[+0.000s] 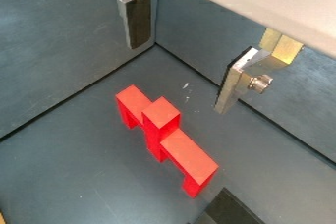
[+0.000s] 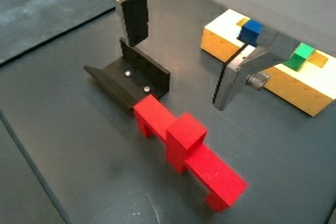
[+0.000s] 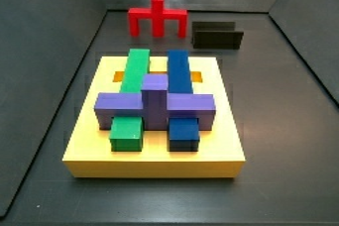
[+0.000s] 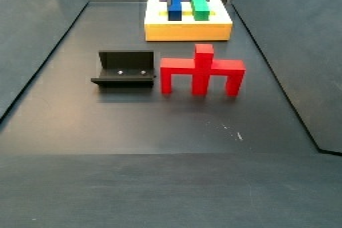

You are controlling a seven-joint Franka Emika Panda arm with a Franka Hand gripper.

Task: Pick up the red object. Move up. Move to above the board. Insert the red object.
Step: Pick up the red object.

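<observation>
The red object needs to go into the yellow board, so my gripper will grab it by its raised middle block (image 3: 158, 3) (image 1: 161, 115) next.
The red object (image 1: 164, 135) stands upright on the dark floor next to the fixture (image 2: 132, 81). It also shows in the other wrist view (image 2: 184, 144) and in both side views (image 3: 158, 19) (image 4: 201, 72). My gripper (image 1: 182, 76) (image 2: 178, 71) hangs open and empty well above the floor, with nothing between its silver fingers (image 1: 136, 22). The red object is below it and off to one side of the gap. The board (image 3: 155, 151) is a yellow slab bearing green and blue bars and a purple cross block; it also shows in a wrist view (image 2: 308, 85) and a side view (image 4: 187, 29).
The fixture, a dark L-shaped bracket, stands beside the red object (image 4: 123, 69) (image 3: 217, 37). Dark walls enclose the floor on all sides (image 3: 54, 71).
</observation>
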